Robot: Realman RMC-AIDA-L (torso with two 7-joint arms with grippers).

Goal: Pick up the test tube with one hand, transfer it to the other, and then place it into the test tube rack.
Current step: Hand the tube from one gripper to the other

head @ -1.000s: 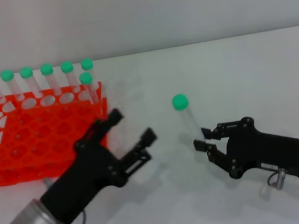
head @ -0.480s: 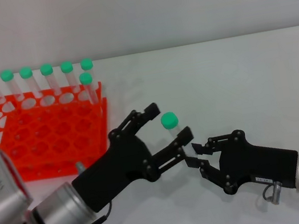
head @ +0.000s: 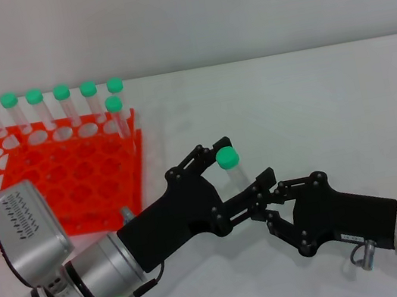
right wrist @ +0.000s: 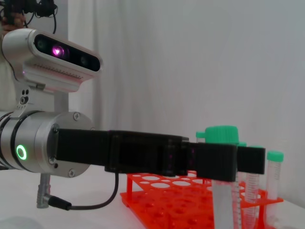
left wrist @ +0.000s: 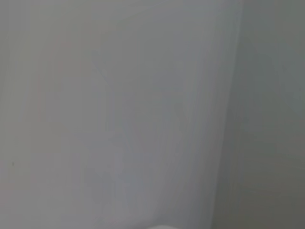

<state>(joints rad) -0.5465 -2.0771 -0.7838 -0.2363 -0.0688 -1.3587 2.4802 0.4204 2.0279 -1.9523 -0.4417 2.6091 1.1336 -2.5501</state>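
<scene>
The left gripper's fingers are beside the test tube (head: 238, 176), level with the part below its green cap (head: 227, 159), so the left gripper needs to close on the test tube.
My right gripper (head: 264, 207), on the blue-lit arm, is shut on the lower end of the test tube (head: 238, 176) and holds it upright above the table. The tube's green cap (head: 227, 159) points up. My left gripper (head: 243, 162), on the green-lit wrist, is open, with one finger on each side of the tube just below the cap. In the right wrist view the tube (right wrist: 224, 200) stands behind a finger of the left gripper (right wrist: 217, 160). The orange-red rack (head: 59, 188) is at the far left. The left wrist view shows only a blank pale surface.
Several green-capped tubes (head: 63, 103) stand in the rack's back rows; some also show in the right wrist view (right wrist: 274, 176). The rack (right wrist: 186, 202) lies behind the left arm there. White table (head: 330, 110) stretches to the right of the rack.
My left gripper has reached right and forward until its open fingers straddle the tube. My right gripper has brought the tube a little left to meet it.
</scene>
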